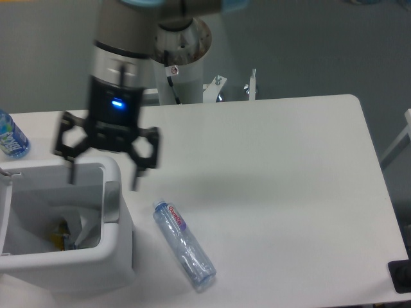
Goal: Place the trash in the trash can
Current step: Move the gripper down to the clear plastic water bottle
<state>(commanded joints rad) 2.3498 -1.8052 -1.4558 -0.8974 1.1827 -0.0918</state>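
I will reach the clear plastic bottle with my gripper and grab its slim body (186, 247) to put the bottle into the trash can.
The clear slim bottle with a red-white label (183, 246) lies on its side on the white table (282, 167), just right of the trash can. The trash can (119, 250) is a white bin at the lower left with a grey latch on its right wall. Crumpled white material (70, 221) lies inside it; I cannot tell whether it is the face mask. My gripper (104, 174) hangs open and empty above the bin's back right corner, one finger over the bin's opening and the other outside the rim.
A bottle with a blue label (11, 136) stands at the far left edge behind the bin. The arm's base column (183, 61) rises behind the table. A dark object (401, 276) sits at the lower right corner.
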